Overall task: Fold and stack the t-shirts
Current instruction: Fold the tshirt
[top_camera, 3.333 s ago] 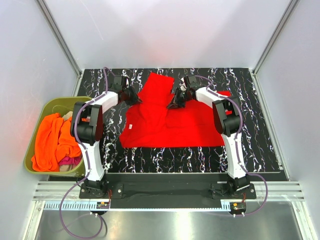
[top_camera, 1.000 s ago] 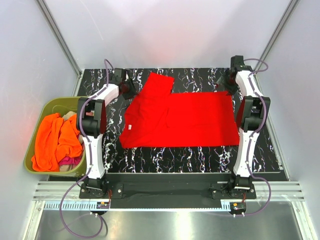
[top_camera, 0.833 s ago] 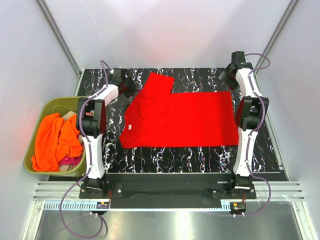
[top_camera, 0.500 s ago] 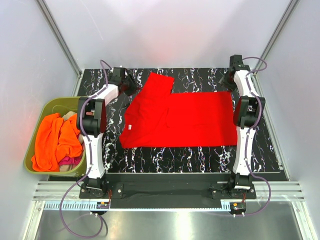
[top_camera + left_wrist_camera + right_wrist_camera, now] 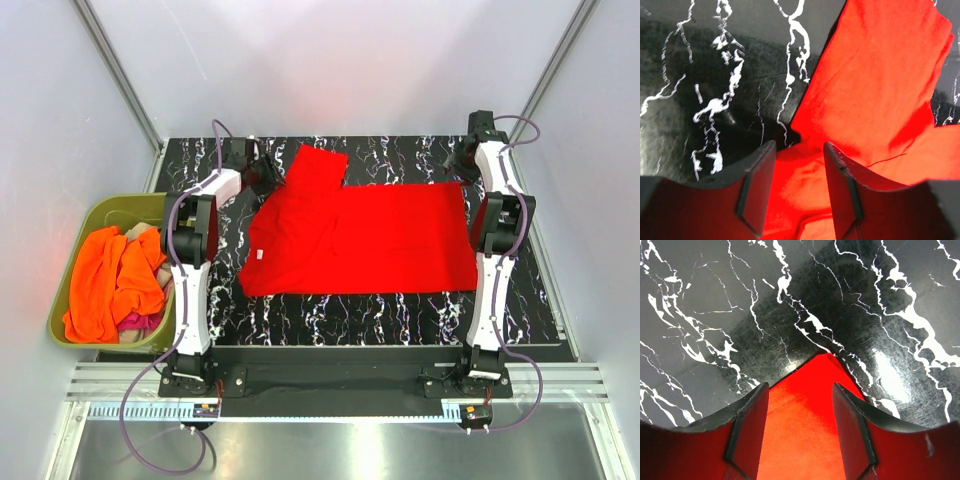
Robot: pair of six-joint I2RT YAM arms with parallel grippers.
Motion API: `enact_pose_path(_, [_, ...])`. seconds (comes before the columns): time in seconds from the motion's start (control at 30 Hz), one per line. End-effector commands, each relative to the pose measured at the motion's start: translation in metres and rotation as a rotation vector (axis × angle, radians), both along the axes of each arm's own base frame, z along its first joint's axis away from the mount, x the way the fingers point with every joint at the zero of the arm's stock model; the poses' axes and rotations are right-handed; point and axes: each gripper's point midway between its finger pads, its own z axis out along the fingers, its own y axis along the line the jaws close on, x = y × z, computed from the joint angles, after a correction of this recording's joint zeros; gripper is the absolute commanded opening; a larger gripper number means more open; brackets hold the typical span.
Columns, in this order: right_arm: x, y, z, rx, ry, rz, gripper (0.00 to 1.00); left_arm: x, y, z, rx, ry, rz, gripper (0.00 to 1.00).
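Note:
The t-shirt's edge by the sleeve (image 5: 282,187) (image 5: 798,149) lies between my left gripper's fingers and closing now would pinch it, so it is time to close.
A bright red t-shirt (image 5: 370,235) lies spread flat on the black marbled table (image 5: 400,312), with a small white neck label (image 5: 262,256) at its left edge and one sleeve (image 5: 318,165) pointing to the far side. My left gripper (image 5: 268,176) is low over the shirt's far left edge. In the left wrist view the left gripper (image 5: 799,150) is open, with red cloth (image 5: 880,75) lying loose under the gap. My right gripper (image 5: 463,166) hovers at the shirt's far right corner. In the right wrist view the right gripper (image 5: 800,390) is open above that corner (image 5: 826,362), holding nothing.
An olive-green tub (image 5: 110,206) stands off the table's left edge. It holds a crumpled orange shirt (image 5: 105,280), a bit of magenta cloth (image 5: 136,322) and some beige cloth (image 5: 136,233). White walls with metal frame posts (image 5: 120,75) enclose the far side.
Earlier the right gripper was at the shirt's middle with the cloth bunched; the right half now lies flat and that gripper is at the far right corner. The left gripper shifted only slightly.

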Motion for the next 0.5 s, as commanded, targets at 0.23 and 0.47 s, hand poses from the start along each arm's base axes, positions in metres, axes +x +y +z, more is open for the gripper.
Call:
enact_pose_path(0.23, [0.009, -0.009, 0.015, -0.006, -0.041, 0.013, 0.61, 0.018, -0.012, 0.018, -0.041, -0.069, -0.063, 0.25])
enact_pose_path(0.47, [0.009, -0.012, 0.011, -0.008, -0.034, -0.017, 0.57, 0.018, -0.009, 0.031, -0.027, -0.089, -0.051, 0.03])
